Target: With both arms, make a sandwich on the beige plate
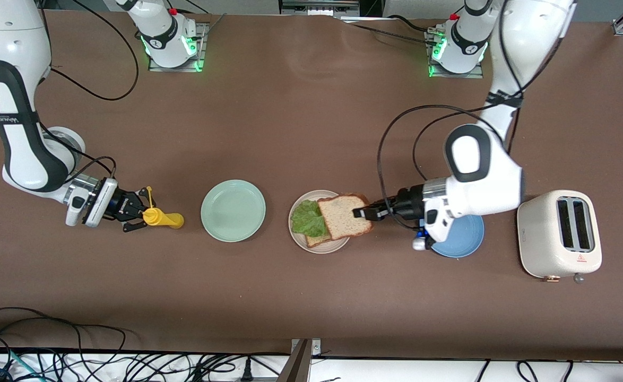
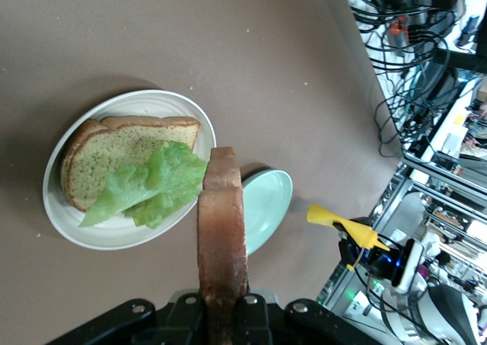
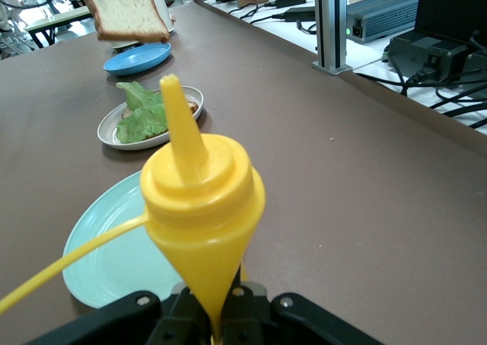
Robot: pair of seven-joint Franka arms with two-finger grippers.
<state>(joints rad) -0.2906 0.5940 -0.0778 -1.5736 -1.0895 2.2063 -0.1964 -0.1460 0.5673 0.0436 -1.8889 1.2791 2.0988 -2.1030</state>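
Note:
The left gripper holds the bread slice above and past the beige plate's rim (image 1: 312,249), so it should move the slice toward the plate before it opens.
The beige plate (image 1: 311,248) holds a slice of brown bread (image 1: 317,240) with a green lettuce leaf (image 1: 309,217) on top. My left gripper (image 1: 362,213) is shut on a second bread slice (image 1: 346,216) and holds it tilted over the side of the plate toward the left arm's end, partly over the lettuce. In the left wrist view the held slice (image 2: 222,238) shows edge-on in the gripper (image 2: 222,307), above the plate (image 2: 57,208) and lettuce (image 2: 152,185). My right gripper (image 1: 136,212) is shut on a yellow squeeze bottle (image 1: 164,217), beside the mint green plate (image 1: 233,210).
A blue plate (image 1: 463,239) lies under the left arm's wrist. A white toaster (image 1: 560,233) stands toward the left arm's end. In the right wrist view the bottle (image 3: 202,200) points over the mint plate (image 3: 99,261) toward the beige plate (image 3: 106,135).

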